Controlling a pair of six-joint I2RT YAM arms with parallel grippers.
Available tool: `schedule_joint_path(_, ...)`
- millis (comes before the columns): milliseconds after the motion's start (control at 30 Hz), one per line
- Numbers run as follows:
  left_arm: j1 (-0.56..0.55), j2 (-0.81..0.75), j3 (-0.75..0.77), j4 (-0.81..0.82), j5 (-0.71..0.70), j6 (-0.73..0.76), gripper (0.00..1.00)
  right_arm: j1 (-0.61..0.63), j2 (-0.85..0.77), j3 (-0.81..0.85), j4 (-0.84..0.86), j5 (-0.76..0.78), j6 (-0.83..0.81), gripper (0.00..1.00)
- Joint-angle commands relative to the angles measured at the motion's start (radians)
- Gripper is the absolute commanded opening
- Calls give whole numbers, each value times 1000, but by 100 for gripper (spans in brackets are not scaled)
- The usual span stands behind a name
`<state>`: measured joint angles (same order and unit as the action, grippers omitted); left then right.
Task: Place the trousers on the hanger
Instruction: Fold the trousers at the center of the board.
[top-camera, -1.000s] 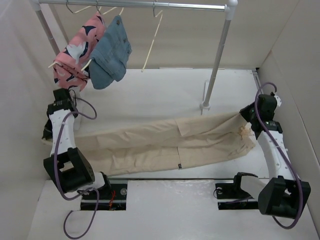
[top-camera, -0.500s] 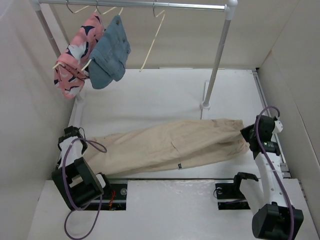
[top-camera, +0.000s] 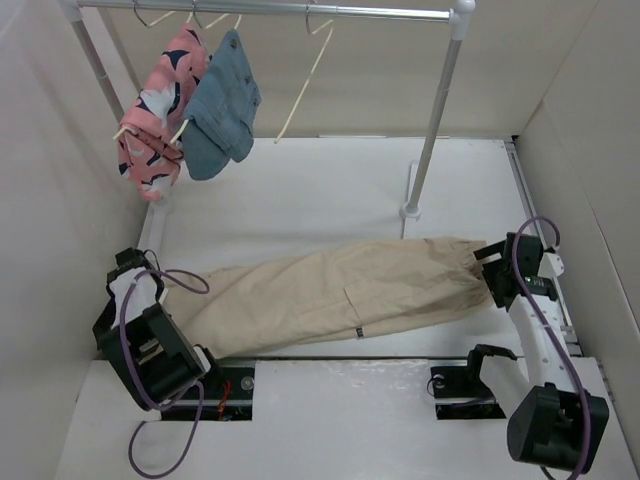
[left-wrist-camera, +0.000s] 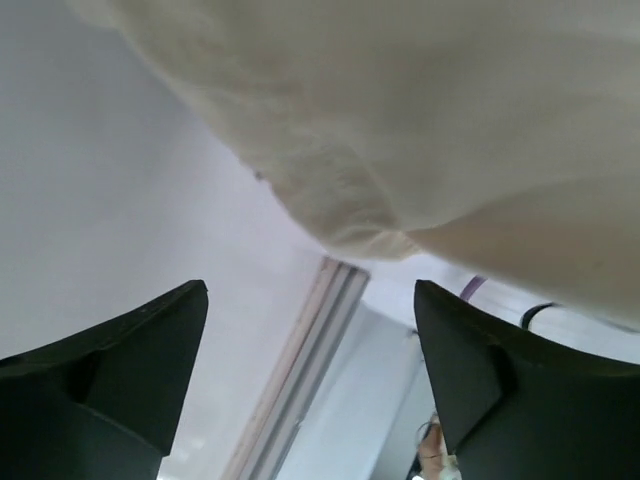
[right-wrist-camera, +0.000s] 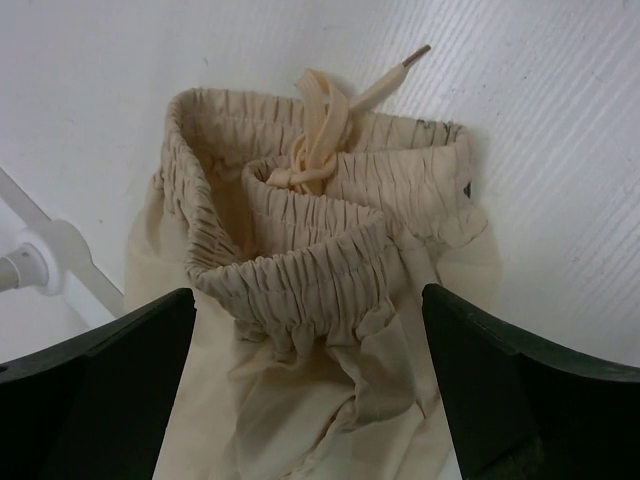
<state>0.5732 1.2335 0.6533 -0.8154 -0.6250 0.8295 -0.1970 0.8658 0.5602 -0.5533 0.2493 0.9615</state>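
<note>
The beige trousers need to be straightened for hanging. My left gripper needs to grab the edge of the leg end (top-camera: 174, 291) (left-wrist-camera: 358, 222) of the trousers next, opposite the waistband.
The beige trousers (top-camera: 340, 290) lie folded lengthwise on the white table, waistband to the right. My right gripper (top-camera: 497, 272) is open at the waistband end. In the right wrist view its jaws (right-wrist-camera: 310, 295) stand wide on either side of the elastic waistband (right-wrist-camera: 300, 260) and drawstring (right-wrist-camera: 318, 120), holding nothing. My left gripper (top-camera: 133, 268) is open near the left wall, just off the leg end. In the left wrist view (left-wrist-camera: 310, 290) pale cloth (left-wrist-camera: 450, 120) fills the top and nothing sits between the fingers. The cream hanger (top-camera: 301, 88) hangs bare from the rail.
A grey rail (top-camera: 300, 8) runs across the back on a post (top-camera: 437, 110) whose foot (top-camera: 410, 212) stands just behind the trousers. A pink patterned garment (top-camera: 160, 110) and a blue denim one (top-camera: 222, 105) hang at the rail's left. Walls stand close on both sides.
Both grippers have opened and let go of the trousers. The cloth went from stretched out between them to one folded strip on the table, and both arms drew back toward the near edge.
</note>
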Motion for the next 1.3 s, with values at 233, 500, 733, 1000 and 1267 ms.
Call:
schedule_joint_path(233, 79, 153, 35, 100, 212, -19, 90, -5, 117, -5, -17, -106, 72, 100)
schedule_joint_path(500, 79, 305, 37, 200, 261, -73, 52, -5, 280, -69, 137, -130, 62, 66)
schedule_joint_path(733, 79, 311, 91, 237, 304, -84, 0, -5, 303, -36, 191, -47, -30, 0)
schedule_joint_path(1000, 48, 235, 345, 211, 346, -105, 0, -5, 243, 165, 161, 39, -191, 0)
schedule_joint_path(1267, 30, 279, 358, 196, 303, -95, 0, -5, 223, 141, 136, 38, -264, 34)
